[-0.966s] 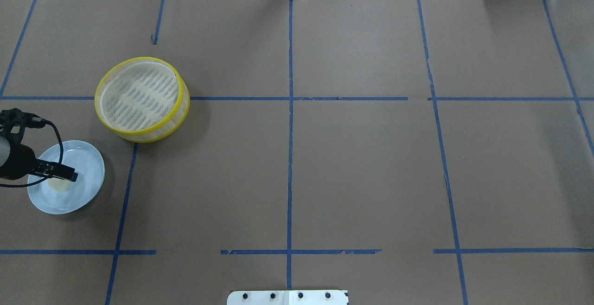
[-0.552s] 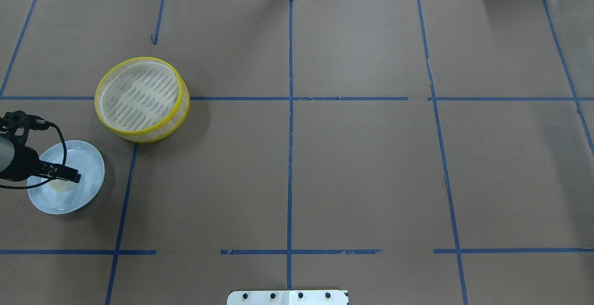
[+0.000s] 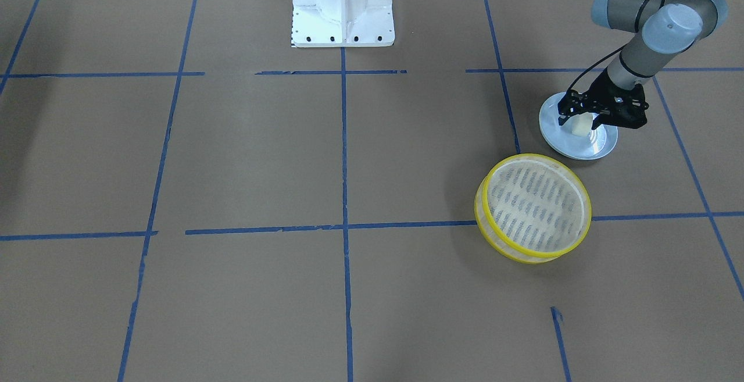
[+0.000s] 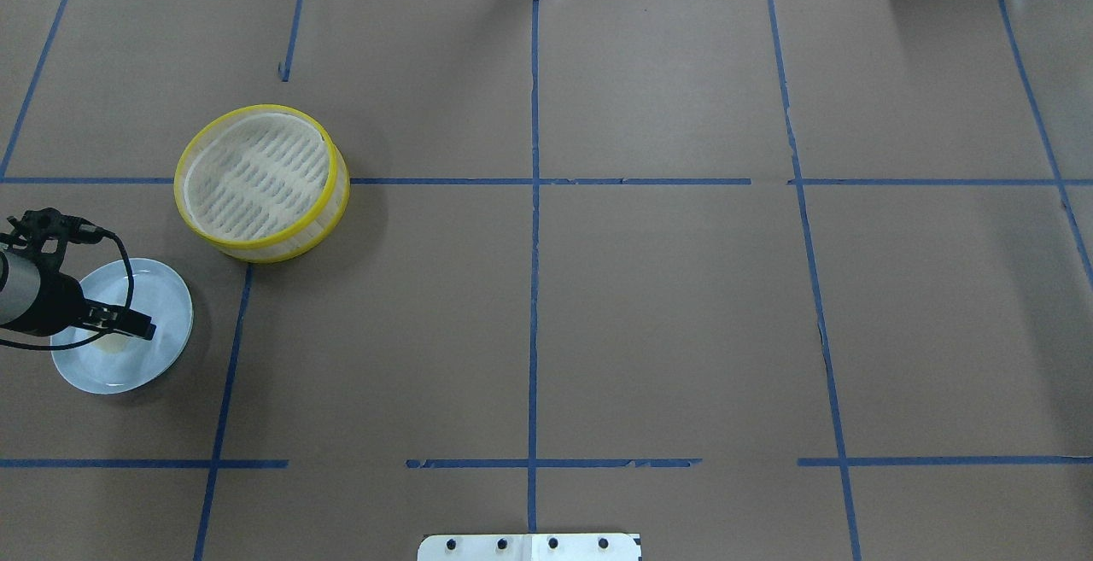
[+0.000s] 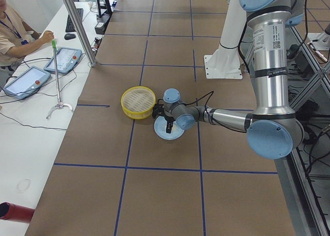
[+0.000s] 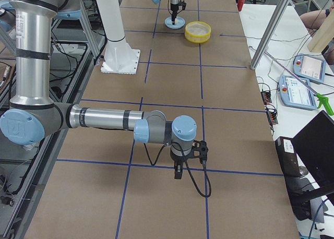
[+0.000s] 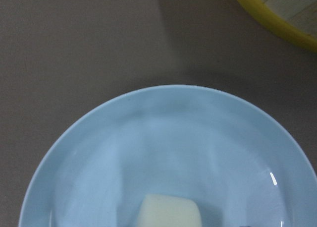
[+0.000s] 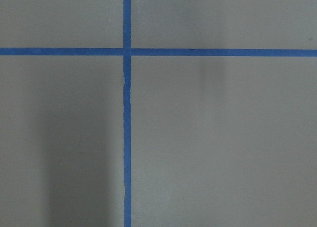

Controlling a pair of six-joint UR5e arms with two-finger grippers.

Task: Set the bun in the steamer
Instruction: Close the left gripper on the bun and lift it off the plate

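Note:
My left gripper will next grab the bun (image 3: 581,128) by the bun's rounded sides. It will then put the bun in the steamer (image 3: 533,204).
The bun (image 3: 581,128) is a small cream-white lump on the light-blue plate (image 3: 604,143). My left gripper (image 3: 580,121) is low over the plate, open, with one finger on each side of the bun. In the overhead view the left gripper (image 4: 130,327) covers most of the bun (image 4: 106,341). The left wrist view shows the bun (image 7: 168,213) at the bottom edge and the plate (image 7: 163,133) below. The steamer (image 4: 261,182), with yellow rims and a slatted floor, stands empty beside the plate. My right gripper (image 6: 178,172) hangs over bare table in the right exterior view; I cannot tell whether it is open or shut.
Brown paper with blue tape lines covers the table. The white robot base (image 3: 343,4) stands at the near middle edge. The steamer's yellow rim (image 7: 277,21) shows just beyond the plate in the left wrist view. An operator (image 5: 15,35) sits at the side bench.
My left gripper has sunk lower over the plate and shifted slightly to the right, hiding more of the bun in the overhead view. The steamer and plate have not moved.

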